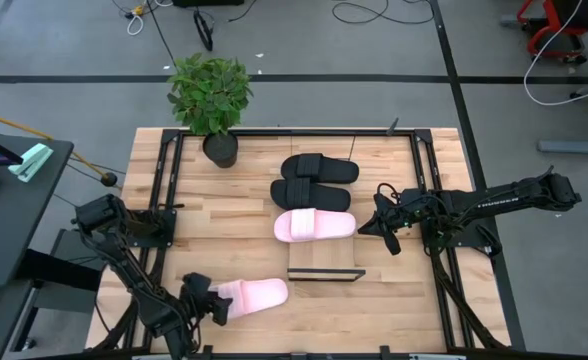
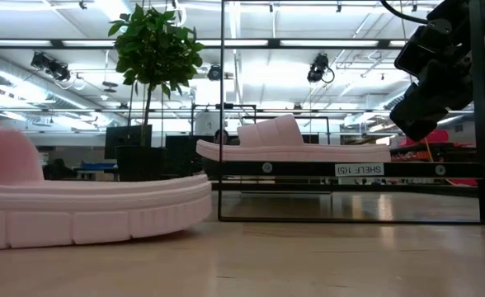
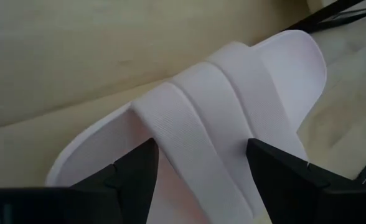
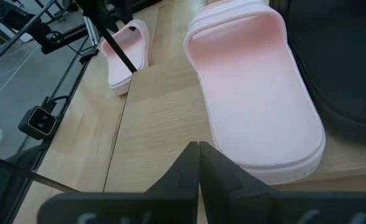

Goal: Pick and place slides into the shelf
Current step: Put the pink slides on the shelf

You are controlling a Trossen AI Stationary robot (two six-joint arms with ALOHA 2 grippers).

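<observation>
I will next grab the light pink slide by its broad strap (image 1: 233, 297) with my left gripper, to put it on the bare end of the shelf (image 1: 324, 262).
One light pink slide (image 1: 259, 294) (image 2: 77, 210) lies sole-down on the tabletop near its near edge. My left gripper (image 1: 212, 302) (image 3: 200, 148) is open over its toe end, with a finger on each side of the broad strap (image 3: 220, 106). The other pink slide (image 1: 314, 225) (image 4: 258, 93) (image 2: 292, 144) and two black slides (image 1: 319, 168) (image 1: 309, 193) rest side by side on the shelf (image 1: 324, 262) (image 2: 308, 169). My right gripper (image 1: 366, 225) (image 4: 199, 149) (image 2: 436, 74) is shut and hovers just right of the shelved pink slide, touching nothing. My left gripper stands open astride the pink slide's strap (image 3: 170, 124), reaching steeply down onto the sandal from above. The slide lies flat on the table. Whether the fingers (image 3: 136, 171) touch the strap, I cannot tell.
A potted plant (image 1: 209, 95) (image 2: 152, 58) stands at the table's far left, close to the shelf's far end. Black frame rails (image 1: 169, 200) run along both table sides. The shelf's near end (image 1: 326, 272) is bare. A dark side table (image 1: 14, 210) sits left of the table.
</observation>
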